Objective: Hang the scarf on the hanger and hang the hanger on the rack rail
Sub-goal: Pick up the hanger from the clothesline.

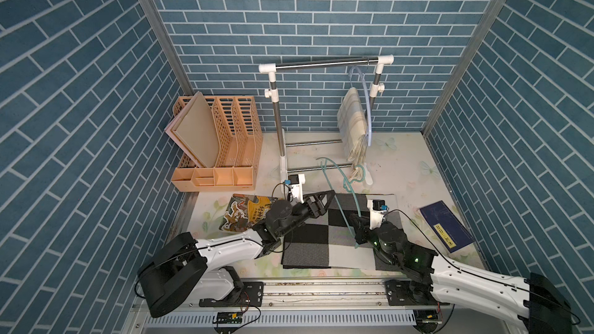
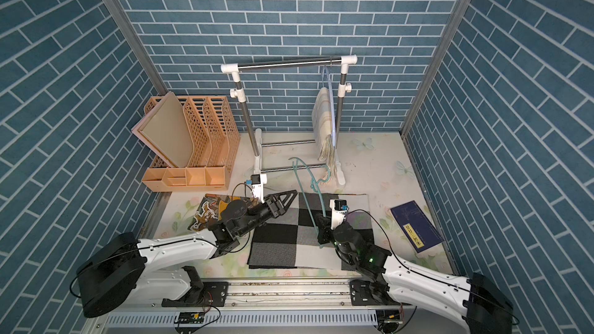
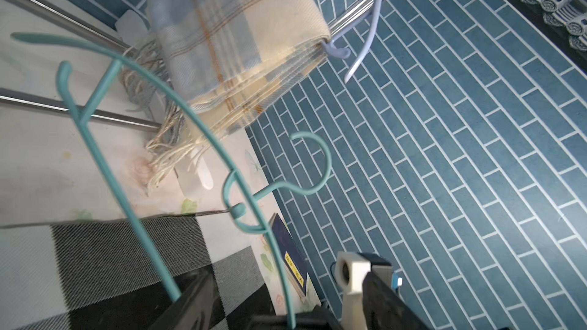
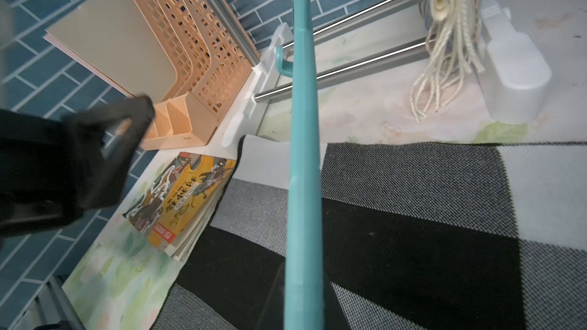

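My left gripper next needs to hold the teal hanger by its curved hook. That leaves the hanger's long bars free, so the scarf can be hung.
A black, grey and white checked scarf (image 1: pixel 321 239) (image 2: pixel 283 242) lies flat on the table. My right gripper (image 1: pixel 358 223) (image 2: pixel 321 223) is above its right part, shut on the lower end of a teal hanger (image 1: pixel 337 181) (image 2: pixel 305 184), which slants up toward the rack. In the right wrist view the hanger's bar (image 4: pixel 303 153) runs straight out of the right gripper (image 4: pixel 303 309) over the scarf (image 4: pixel 413 217). My left gripper (image 1: pixel 326 204) (image 2: pixel 286 202) stands open above the scarf's far left corner, just left of the hanger. In the left wrist view, the hanger (image 3: pixel 203 128) crosses in front of the left gripper (image 3: pixel 292 312).
A clothes rack (image 1: pixel 324 62) stands at the back, with a cream plaid scarf (image 1: pixel 352 120) on a pale blue hanger (image 1: pixel 369 117). An orange file rack (image 1: pixel 218 142) is back left. A yellow-covered book (image 1: pixel 244 213) lies under my left arm and a dark blue book (image 1: pixel 446 226) lies at the right.
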